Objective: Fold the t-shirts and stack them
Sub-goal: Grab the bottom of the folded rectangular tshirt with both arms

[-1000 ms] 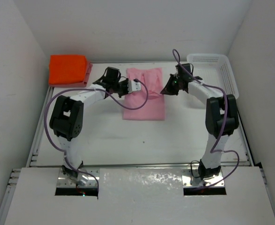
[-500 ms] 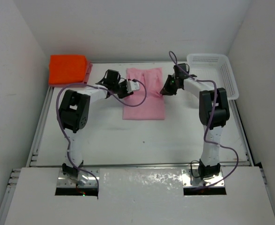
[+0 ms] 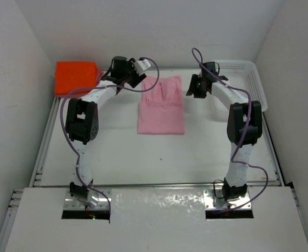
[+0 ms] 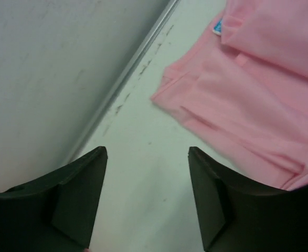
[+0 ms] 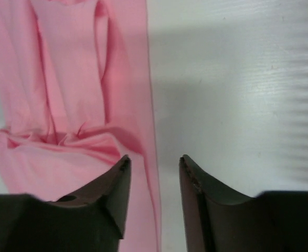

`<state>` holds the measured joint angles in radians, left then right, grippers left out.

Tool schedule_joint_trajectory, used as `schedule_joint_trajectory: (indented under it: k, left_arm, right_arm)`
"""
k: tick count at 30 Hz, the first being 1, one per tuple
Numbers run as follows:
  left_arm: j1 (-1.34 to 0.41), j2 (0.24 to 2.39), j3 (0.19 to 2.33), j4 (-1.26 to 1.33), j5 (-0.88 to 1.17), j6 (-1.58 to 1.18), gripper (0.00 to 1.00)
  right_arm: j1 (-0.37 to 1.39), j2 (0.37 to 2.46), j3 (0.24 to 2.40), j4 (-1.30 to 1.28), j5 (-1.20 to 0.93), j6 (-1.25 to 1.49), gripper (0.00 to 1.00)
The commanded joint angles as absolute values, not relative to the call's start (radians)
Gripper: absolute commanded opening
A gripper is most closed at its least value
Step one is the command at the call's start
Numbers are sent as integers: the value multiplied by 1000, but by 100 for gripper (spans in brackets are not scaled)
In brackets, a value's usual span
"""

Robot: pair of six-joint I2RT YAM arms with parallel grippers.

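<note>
The pink t-shirt's near corner on the basket side is the part my right gripper will pick it up by next, to fold it over the t-shirt's far end.
A light pink t-shirt (image 3: 161,107) lies partly folded on the white table, its sleeves turned in at the far end. My left gripper (image 3: 134,80) hovers open off the shirt's far left corner, with bare table between its fingers (image 4: 147,152) and the pink t-shirt (image 4: 258,100) to its right. My right gripper (image 3: 191,88) is open above the shirt's far right edge (image 5: 152,121) and holds nothing (image 5: 154,158). A bright orange t-shirt (image 3: 76,77) lies folded at the back left corner.
A white perforated basket (image 3: 258,89) stands at the back right, just behind the right arm. The back wall and its metal rail (image 4: 127,73) run close by the left gripper. White side walls enclose the table.
Both grippers have opened and let go of the pink t-shirt. They have lifted off it and drawn outward toward the back, the left one swinging left toward the wall.
</note>
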<state>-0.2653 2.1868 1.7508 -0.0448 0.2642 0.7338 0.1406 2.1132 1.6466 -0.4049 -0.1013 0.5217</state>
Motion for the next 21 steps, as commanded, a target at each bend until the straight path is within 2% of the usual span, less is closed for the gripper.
schedule_joint_trajectory:
  k: [1,2,3,5,6,10,17,21]
  left_arm:
    - [-244,2071,1810,-272,357,870,59]
    - [-248,2048,1810,-379,500,965,58]
    - [-264,2030,1799,-636,555,1208,58]
    - [-305,1958,1735,-837,556,1415,59]
    - [-357,1933,1620,-921,526,1527,63]
    - [-417,1844,1392,-893,523,1578,68]
    - [-488,1855,1269,-608,447,1418,69]
    - [-495,1882,1236,-548,407,1413,67]
  right_arm:
    - [170,1982,1599,-523,-90,425,46]
    - [173,1962,1573,-544,-110,413,49]
    - [184,1939,1495,-552,-138,410,52]
    - [196,1869,1409,-552,-164,411,61]
    - [210,1846,1322,-528,-190,419,62]
    - [241,1804,1183,-477,-241,462,63]
    - [245,1821,1045,-334,-273,566,61]
    - [247,1842,1009,-270,-281,603,60]
